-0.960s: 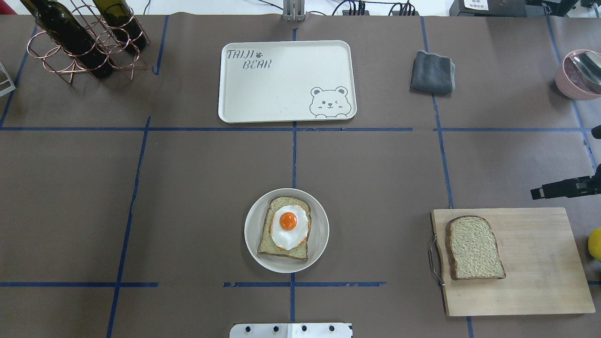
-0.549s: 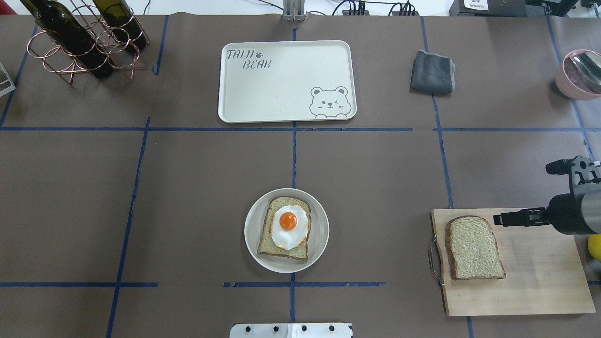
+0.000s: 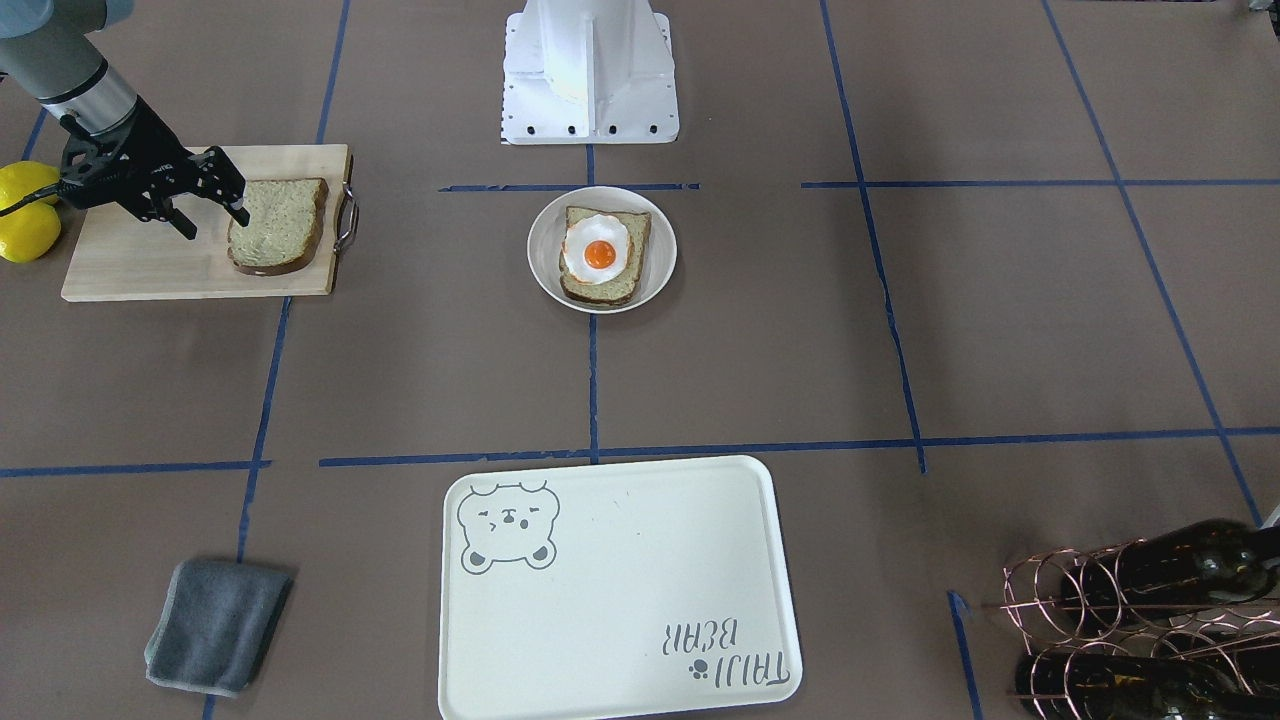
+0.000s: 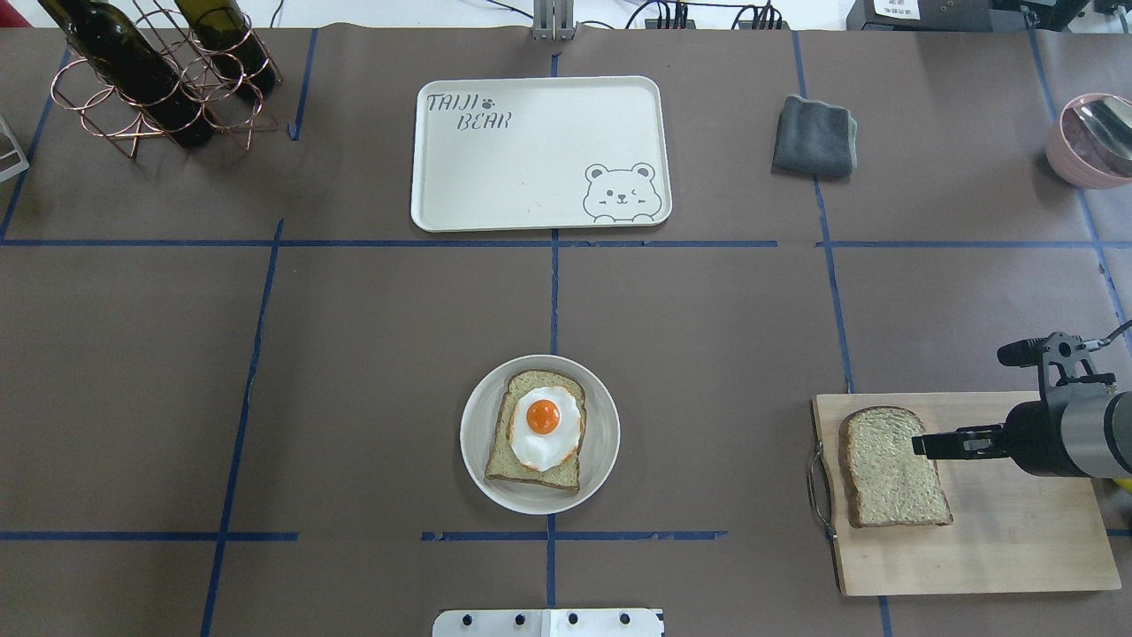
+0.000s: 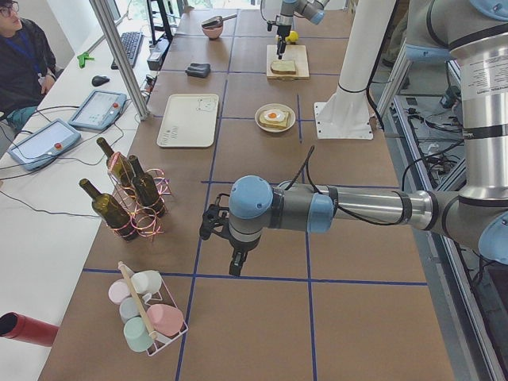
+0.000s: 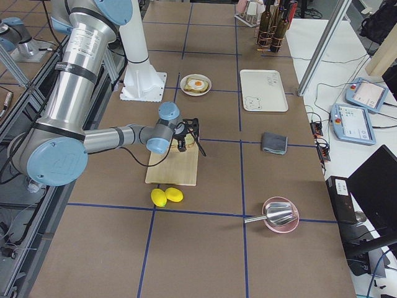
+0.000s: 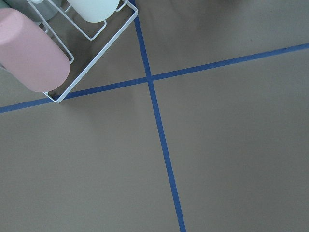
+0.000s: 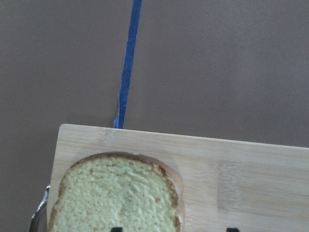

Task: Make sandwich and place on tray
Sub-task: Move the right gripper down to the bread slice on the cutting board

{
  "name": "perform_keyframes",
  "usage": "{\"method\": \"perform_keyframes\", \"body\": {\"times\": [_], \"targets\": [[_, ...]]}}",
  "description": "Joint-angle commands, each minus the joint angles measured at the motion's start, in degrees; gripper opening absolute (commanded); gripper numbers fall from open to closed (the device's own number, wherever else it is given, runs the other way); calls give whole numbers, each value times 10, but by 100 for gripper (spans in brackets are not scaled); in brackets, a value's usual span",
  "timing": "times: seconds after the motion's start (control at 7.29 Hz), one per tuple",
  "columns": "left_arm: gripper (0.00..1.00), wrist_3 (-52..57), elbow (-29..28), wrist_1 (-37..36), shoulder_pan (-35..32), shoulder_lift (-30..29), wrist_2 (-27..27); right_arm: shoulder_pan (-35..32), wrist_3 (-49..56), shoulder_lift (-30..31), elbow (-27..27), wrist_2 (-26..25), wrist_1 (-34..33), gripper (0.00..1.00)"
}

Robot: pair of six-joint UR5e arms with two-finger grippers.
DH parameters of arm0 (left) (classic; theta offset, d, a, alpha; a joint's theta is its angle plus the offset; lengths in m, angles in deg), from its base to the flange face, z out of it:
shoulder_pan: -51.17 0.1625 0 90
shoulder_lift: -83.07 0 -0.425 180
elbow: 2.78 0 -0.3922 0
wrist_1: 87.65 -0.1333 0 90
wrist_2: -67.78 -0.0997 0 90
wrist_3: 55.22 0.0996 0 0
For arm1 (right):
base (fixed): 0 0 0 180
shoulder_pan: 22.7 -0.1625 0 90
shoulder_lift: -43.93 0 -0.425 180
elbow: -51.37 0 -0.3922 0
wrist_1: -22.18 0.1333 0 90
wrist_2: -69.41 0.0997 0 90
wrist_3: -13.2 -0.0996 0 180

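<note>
Next, my right gripper grabs the board's bread slice by its crust edge to top the egg in the dish.
One brown bread slice lies on a pale wooden cutting board at the right. A second slice lies in a round white dish at the centre, with a fried egg on top. The cream bear tray sits bare at the far middle. My right gripper is open, its fingers over the near-right edge of the board's slice. In the right wrist view the fingertips straddle that slice's right edge. My left gripper hangs over bare table far to the left; I cannot tell whether it is open or shut.
A copper rack with wine bottles stands at the far left. A folded grey cloth lies right of the tray. A pink bowl with a metal spoon is at the far right. Two lemons lie beside the board. A cup rack stands near the left gripper.
My right gripper has come in from the right edge, moving left and nearer over the cutting board until its fingers reach the bread slice's edge. The bread, egg and tray have not moved.
</note>
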Motion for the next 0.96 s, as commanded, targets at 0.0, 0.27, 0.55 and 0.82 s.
{"method": "perform_keyframes", "body": {"times": [0.0,0.27,0.55,0.82], "targets": [[100,0,0,0,-1,0,-1,16,0,0,-1,-1,0,62],[100,-1,0,0,0,0,0,24,0,0,-1,-1,0,61],[100,0,0,0,0,0,-1,28,0,-1,-2,-1,0,52],[100,-1,0,0,-1,-1,0,28,0,0,-6,-1,-1,47]]}}
